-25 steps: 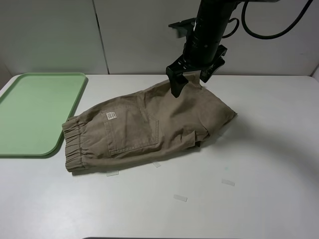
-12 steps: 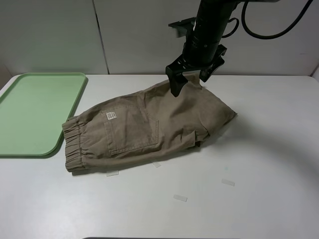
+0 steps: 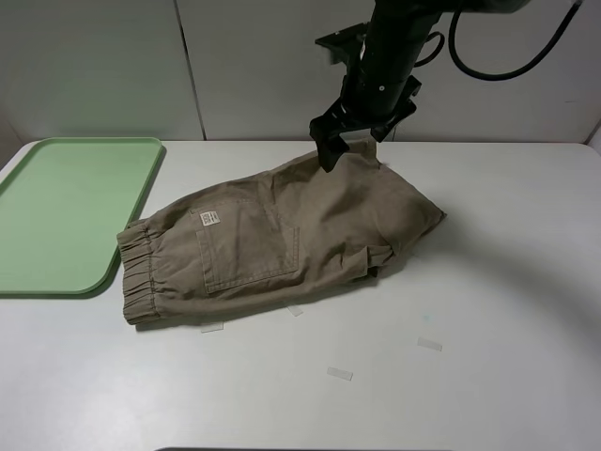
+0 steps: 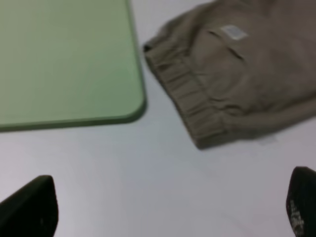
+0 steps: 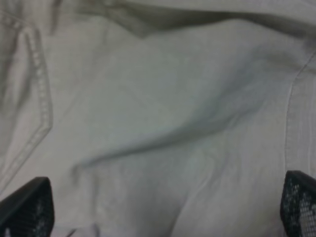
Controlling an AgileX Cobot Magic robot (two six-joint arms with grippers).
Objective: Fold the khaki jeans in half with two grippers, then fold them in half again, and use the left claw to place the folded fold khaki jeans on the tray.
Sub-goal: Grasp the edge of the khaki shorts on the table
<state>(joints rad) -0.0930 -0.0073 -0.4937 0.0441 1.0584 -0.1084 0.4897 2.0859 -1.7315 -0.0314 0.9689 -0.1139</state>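
The khaki jeans need to be folded in half, so I next need to grab them with my right gripper by the leg hem (image 3: 408, 184), opposite the elastic waistband (image 3: 139, 274).
The khaki jeans (image 3: 272, 240) lie folded on the white table, with the elastic waistband at the left and a back pocket with a small label facing up. My right gripper (image 3: 349, 148) hangs open just above their far edge, holding nothing. In the right wrist view (image 5: 158, 207) khaki cloth (image 5: 148, 113) fills the frame between the spread fingertips. My left gripper (image 4: 168, 207) is open and empty over bare table, near the waistband (image 4: 192, 98) and the tray's corner (image 4: 123, 111). The left arm is outside the exterior view. The mint-green tray (image 3: 38, 268) lies at the left and holds nothing.
Small white tape strips (image 3: 339, 374) lie on the table in front of the jeans, one more to the right (image 3: 429, 345). A white panelled wall stands behind the table. The tray's near right corner is close to the waistband.
The right gripper has moved slightly back over the far edge of the jeans. The jeans and tray have not moved.
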